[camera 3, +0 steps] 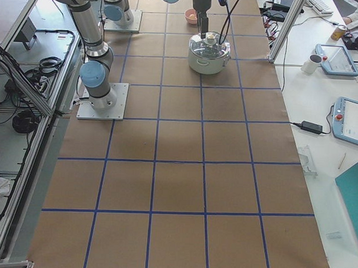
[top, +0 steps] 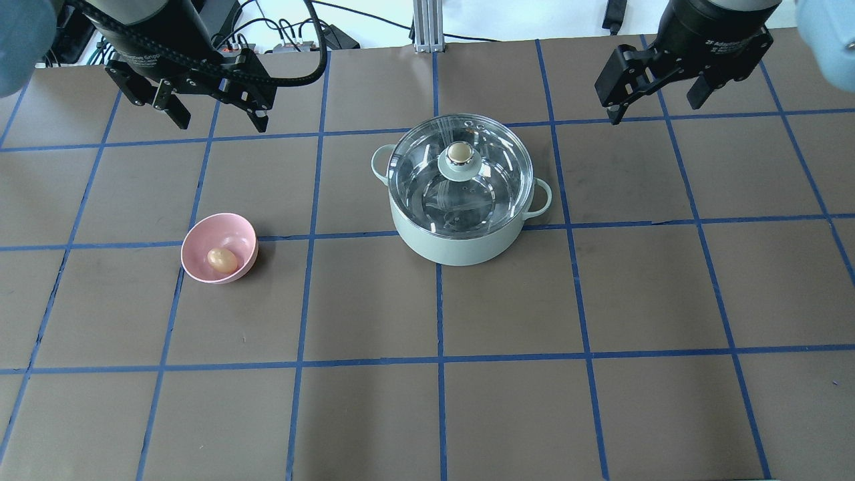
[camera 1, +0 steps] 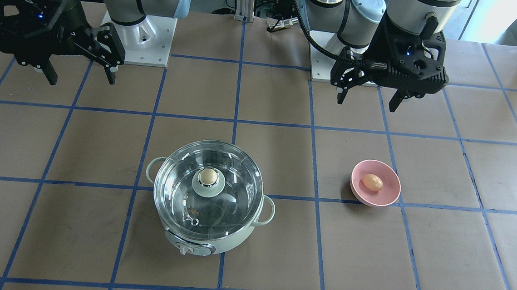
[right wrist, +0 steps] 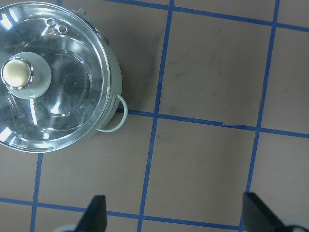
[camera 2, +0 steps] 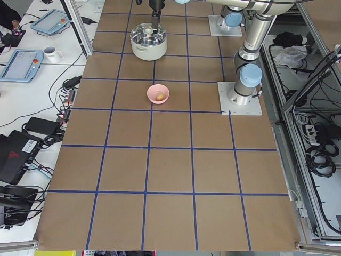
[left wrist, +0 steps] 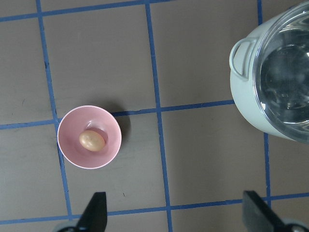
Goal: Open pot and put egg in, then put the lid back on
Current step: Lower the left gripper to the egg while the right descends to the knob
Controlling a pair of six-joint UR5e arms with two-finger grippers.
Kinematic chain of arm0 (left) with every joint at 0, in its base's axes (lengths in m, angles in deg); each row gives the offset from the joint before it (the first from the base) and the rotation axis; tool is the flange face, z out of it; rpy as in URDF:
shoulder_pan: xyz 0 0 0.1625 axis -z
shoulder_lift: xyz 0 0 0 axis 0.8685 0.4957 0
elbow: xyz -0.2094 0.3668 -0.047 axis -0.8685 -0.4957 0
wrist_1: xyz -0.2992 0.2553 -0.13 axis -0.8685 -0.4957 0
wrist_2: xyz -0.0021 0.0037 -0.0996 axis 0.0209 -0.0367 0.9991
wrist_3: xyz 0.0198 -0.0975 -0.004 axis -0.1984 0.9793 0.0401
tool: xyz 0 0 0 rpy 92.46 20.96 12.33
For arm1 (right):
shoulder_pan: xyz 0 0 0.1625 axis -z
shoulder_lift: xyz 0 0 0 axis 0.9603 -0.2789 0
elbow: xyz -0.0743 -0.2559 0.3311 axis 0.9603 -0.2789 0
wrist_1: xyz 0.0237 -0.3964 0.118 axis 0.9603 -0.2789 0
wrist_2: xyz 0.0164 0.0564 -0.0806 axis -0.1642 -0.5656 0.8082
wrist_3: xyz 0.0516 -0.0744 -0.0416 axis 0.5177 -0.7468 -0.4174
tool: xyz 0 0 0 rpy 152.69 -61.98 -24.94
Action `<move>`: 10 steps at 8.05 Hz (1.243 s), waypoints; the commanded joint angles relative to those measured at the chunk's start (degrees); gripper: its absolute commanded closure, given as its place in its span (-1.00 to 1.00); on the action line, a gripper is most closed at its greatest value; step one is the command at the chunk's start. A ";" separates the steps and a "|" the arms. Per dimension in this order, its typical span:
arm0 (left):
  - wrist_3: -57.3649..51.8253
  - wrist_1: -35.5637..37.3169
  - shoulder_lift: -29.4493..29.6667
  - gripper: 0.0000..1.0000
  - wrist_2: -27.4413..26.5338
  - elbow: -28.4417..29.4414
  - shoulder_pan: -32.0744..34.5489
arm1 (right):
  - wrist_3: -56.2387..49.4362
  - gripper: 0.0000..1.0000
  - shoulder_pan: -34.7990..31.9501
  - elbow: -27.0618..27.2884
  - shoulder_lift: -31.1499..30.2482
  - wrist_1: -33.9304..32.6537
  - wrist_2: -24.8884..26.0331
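Note:
My right gripper grabs the lid by its narrow tan knob (camera 1: 208, 177) (right wrist: 17, 73) next, since the lid's glass spreads too wide for the gripper's fingers.
The mint-green pot (top: 455, 246) stands mid-table with the clear glass lid (top: 484, 190) on it, its tan knob (top: 459, 153) upright. The egg (top: 222, 259) lies in a small pink bowl (top: 200, 234) to the pot's left. My left gripper (top: 220, 125) hangs open and empty behind the bowl; the left wrist view shows the egg (left wrist: 91, 140) and the pot's edge (left wrist: 246, 106) below it. My right gripper (top: 653, 110) hangs open and empty behind and to the right of the pot; the right wrist view shows the lid (right wrist: 58, 101) at the upper left.
The table is brown paper with a blue tape grid (top: 437, 300). The two arm bases (camera 1: 141, 36) stand at the robot's edge. Cables and an aluminium post (top: 422, 27) sit beyond the far edge. Nothing else is on the tabletop.

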 commanded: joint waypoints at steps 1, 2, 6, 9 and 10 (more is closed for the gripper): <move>-0.01 0.00 -0.10 -1.00 -0.04 -0.02 -0.07 | 0.36 -1.00 0.00 0.02 0.01 -0.40 -0.02; -0.10 0.00 -0.10 -1.00 -0.13 -0.02 -0.42 | 0.45 -1.00 0.00 0.02 0.01 -0.40 -0.11; -4.11 0.00 0.68 -1.00 0.57 -0.46 -6.04 | 13.39 -1.00 -4.80 -3.12 6.39 -6.36 -0.02; -13.96 14.08 3.14 -1.00 4.00 -13.23 -11.46 | 36.94 -1.00 -15.08 -4.81 17.38 -18.02 -0.11; -14.86 17.28 4.02 -1.00 4.09 -16.60 -14.46 | 44.32 -1.00 -18.08 -4.81 20.90 -22.85 -0.11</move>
